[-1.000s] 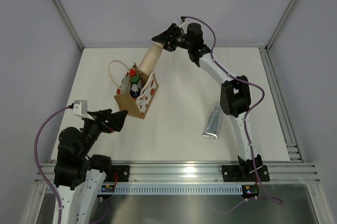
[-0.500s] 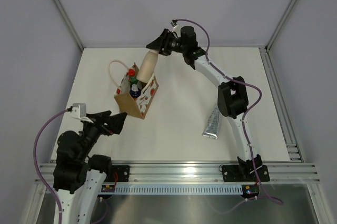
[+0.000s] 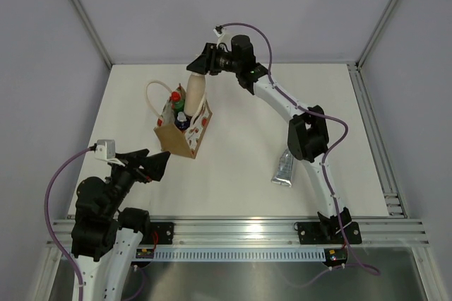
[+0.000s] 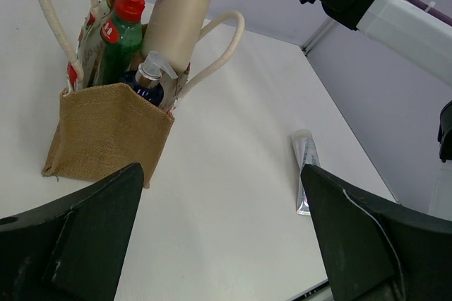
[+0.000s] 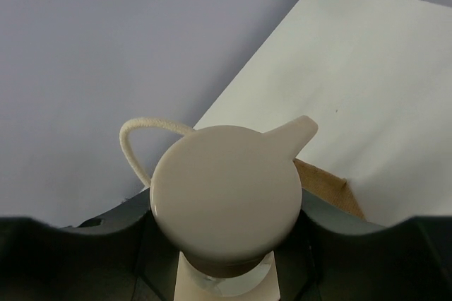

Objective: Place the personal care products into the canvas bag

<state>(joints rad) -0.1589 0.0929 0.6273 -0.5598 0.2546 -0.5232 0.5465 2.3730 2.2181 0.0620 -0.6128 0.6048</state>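
Observation:
The beige bottle (image 3: 194,95) is mostly above the bag's rim, so it would drop or lean over the rim if I opened now. My right gripper needs to move it about 7 cm back toward my base and lower it about 5 cm before releasing it.
The canvas bag (image 3: 178,138) stands left of the table's centre, and its burlap front shows in the left wrist view (image 4: 104,131). The green bottle with the red cap (image 4: 119,38) stands in it beside a dark blue pump bottle (image 4: 145,83). My right gripper (image 3: 200,66) is shut on the beige bottle (image 3: 194,95), held nearly upright with its lower end inside the bag (image 4: 178,22); its end fills the right wrist view (image 5: 226,195). The silver tube (image 3: 284,167) lies on the table. My left gripper (image 3: 152,164) is open and empty just in front of the bag. No orange bottle shows.
The bag's white rope handles stick up and out (image 3: 153,95), one looping beside the beige bottle (image 4: 220,45). The right arm (image 3: 286,103) reaches across the back of the table. Grey walls and aluminium posts (image 3: 81,15) ring the table.
My right gripper has moved left over the bag. The beige bottle has swung from slanted to nearly upright and gone lower into the bag. The left arm has barely moved.

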